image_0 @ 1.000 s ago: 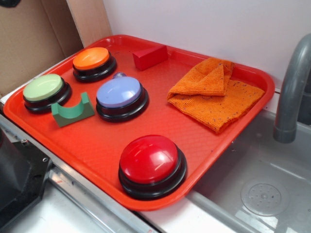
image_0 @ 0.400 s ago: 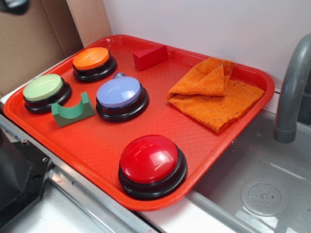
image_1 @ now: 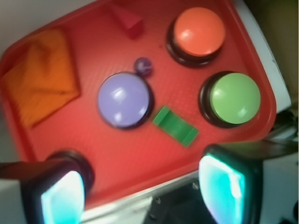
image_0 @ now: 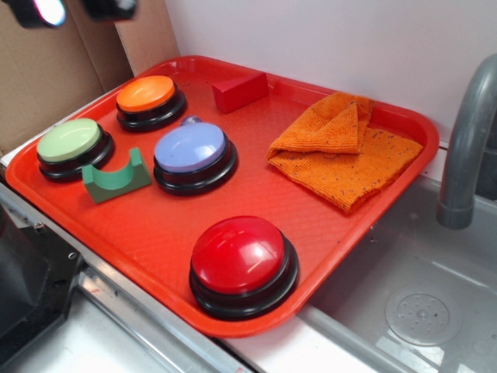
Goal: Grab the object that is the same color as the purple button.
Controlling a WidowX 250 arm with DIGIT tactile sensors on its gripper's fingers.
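I should next grab the small purple ball's two open sides, as the purple button (image_0: 191,149) crowds one side.
The small lavender-purple object (image_0: 191,120) sits on the red tray (image_0: 326,225), just behind the purple button (image_0: 191,149) and mostly hidden by it. In the wrist view the object (image_1: 143,66) shows whole, just above the purple button (image_1: 124,99). My gripper (image_0: 78,9) is high at the top left, far above the tray, only its tips in view. In the wrist view the gripper (image_1: 142,191) is open and empty, its two glowing pads (image_1: 63,198) wide apart over the tray's near edge.
On the tray: an orange button (image_0: 147,95), a green button (image_0: 71,141), a red button (image_0: 241,260), a green arch block (image_0: 115,179), a red wedge block (image_0: 239,90) and an orange cloth (image_0: 345,148). A sink with a grey faucet (image_0: 466,148) lies right.
My gripper has come further into view at the top left of the exterior view, moving right. Nothing on the tray has moved.
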